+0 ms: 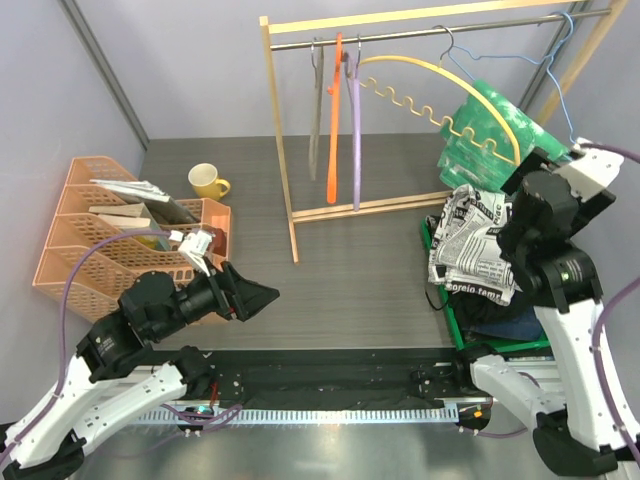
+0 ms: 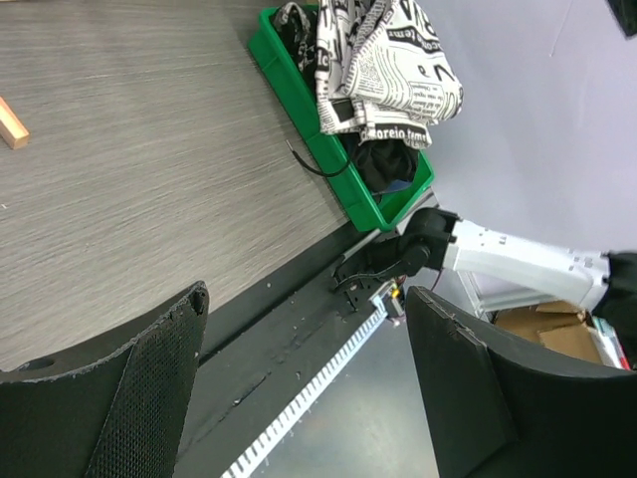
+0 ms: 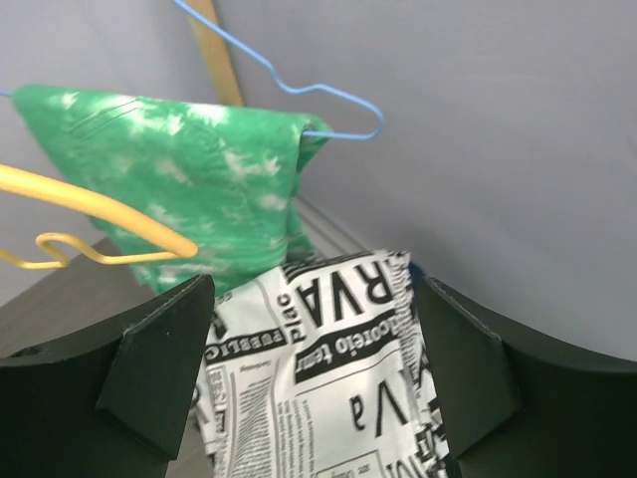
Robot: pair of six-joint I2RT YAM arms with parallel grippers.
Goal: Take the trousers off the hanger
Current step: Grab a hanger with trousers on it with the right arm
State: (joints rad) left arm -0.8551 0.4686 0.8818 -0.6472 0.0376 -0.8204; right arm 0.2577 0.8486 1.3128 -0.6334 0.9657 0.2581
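Observation:
The right gripper grabs the blue wire hanger's bare sloping shoulder next, which leaves the hanger's hook and the cloth free for removing the trousers.
Green-and-white mottled trousers (image 1: 490,125) (image 3: 179,189) hang folded over a blue wire hanger (image 3: 328,100) at the right end of the rail. Below them, white newspaper-print trousers (image 1: 472,245) (image 3: 318,388) (image 2: 393,65) lie on top of dark garments (image 2: 383,159) in a green bin (image 1: 455,325) (image 2: 299,100). My right gripper (image 1: 515,188) (image 3: 314,289) hovers just above the newspaper-print trousers, beside the green pair, open and holding nothing. My left gripper (image 1: 262,293) (image 2: 307,294) is open and empty, raised well above the left part of the table, far from the rail.
A wooden clothes rack (image 1: 283,150) carries grey, orange and purple bare hangers (image 1: 335,120) and a yellow wavy hanger (image 1: 440,80) (image 3: 90,204). At the left stand an orange desk organiser (image 1: 100,240) and a yellow mug (image 1: 207,181). A grey wall is close on the right.

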